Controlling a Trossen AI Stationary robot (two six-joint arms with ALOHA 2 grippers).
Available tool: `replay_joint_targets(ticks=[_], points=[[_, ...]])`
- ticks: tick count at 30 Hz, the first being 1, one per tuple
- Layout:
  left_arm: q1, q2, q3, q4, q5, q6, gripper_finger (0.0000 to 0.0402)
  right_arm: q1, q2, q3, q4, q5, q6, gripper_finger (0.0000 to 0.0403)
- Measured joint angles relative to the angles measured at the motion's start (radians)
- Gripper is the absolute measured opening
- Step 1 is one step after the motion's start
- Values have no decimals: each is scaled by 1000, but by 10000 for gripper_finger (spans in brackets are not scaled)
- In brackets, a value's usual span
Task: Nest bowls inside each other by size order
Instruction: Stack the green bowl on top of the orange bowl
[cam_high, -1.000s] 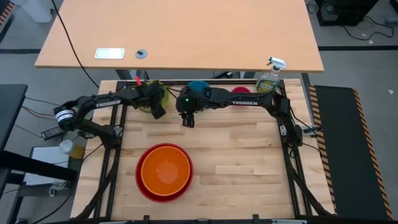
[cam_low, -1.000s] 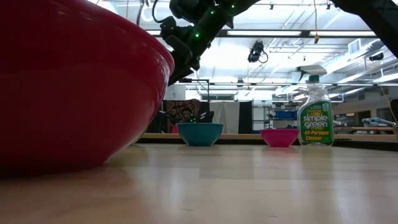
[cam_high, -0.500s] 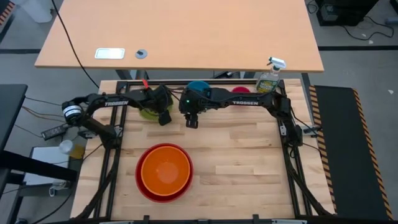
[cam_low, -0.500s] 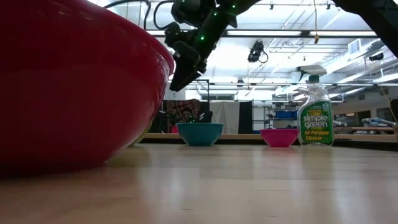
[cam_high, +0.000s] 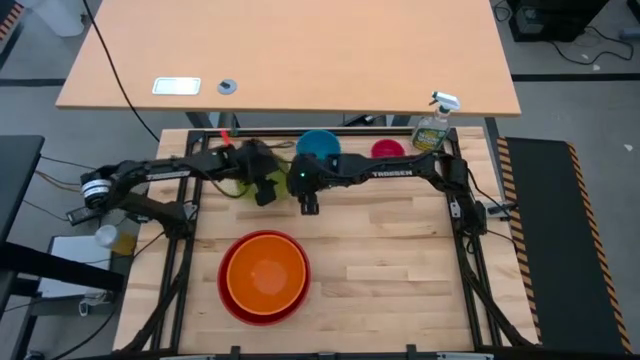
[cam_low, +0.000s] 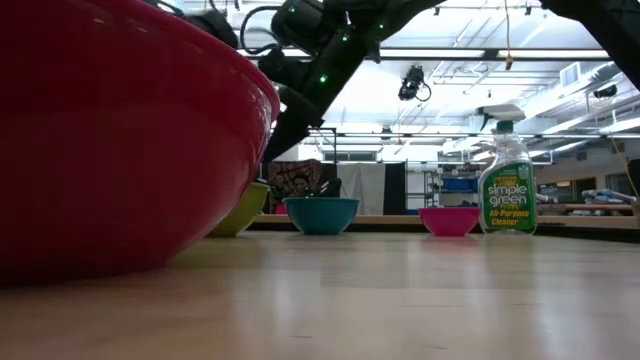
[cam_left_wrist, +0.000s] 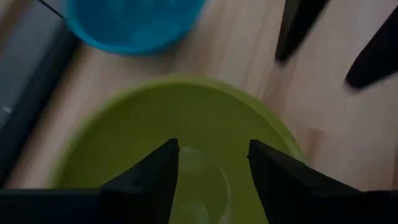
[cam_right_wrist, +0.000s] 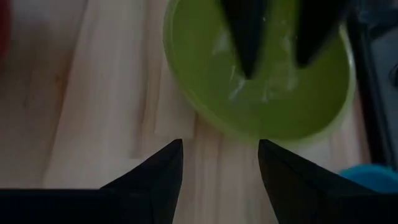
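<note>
My right gripper grabs the lime green bowl by its rim next, to nest it inside the orange bowl.
The lime green bowl stands on the table at the far left, partly under my left arm. It also shows in the left wrist view, the right wrist view and the low view. My left gripper is open, with both fingers over the bowl's hollow. My right gripper is open and empty over bare table just right of that bowl. The orange bowl sits inside the red bowl. The blue bowl and pink bowl stand at the far edge. My left gripper hangs over the green bowl's hollow, slanting from the table's left, with both fingers open above the rim. I cannot tell whether the fingertips touch the bowl's inner wall. The bowl rests on the table.
A spray bottle stands at the far right corner, beside the pink bowl. The red bowl fills the low view's left. Bare wood lies right of the red bowl and toward the near edge.
My left gripper has moved toward the table's right and near edges, over the green bowl. The green bowl has come into the low view beside the red bowl. My right gripper has moved a little toward the near edge.
</note>
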Motion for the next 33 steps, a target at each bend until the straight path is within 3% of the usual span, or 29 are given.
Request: replay_joint_targets(ticks=[9, 15, 23, 33], points=[[6, -305, -102, 2, -85, -117, 199, 10, 12, -23, 155, 4, -120, 215], [-1, -440, -110, 35, -83, -169, 199, 5, 35, -19, 267, -98, -112, 215], [-86, -539, -110, 31, -78, -215, 199, 14, 163, 66, 193, -71, -121, 214], [-165, -555, -110, 27, -76, -224, 199, 10, 176, 63, 125, 11, -175, 183]])
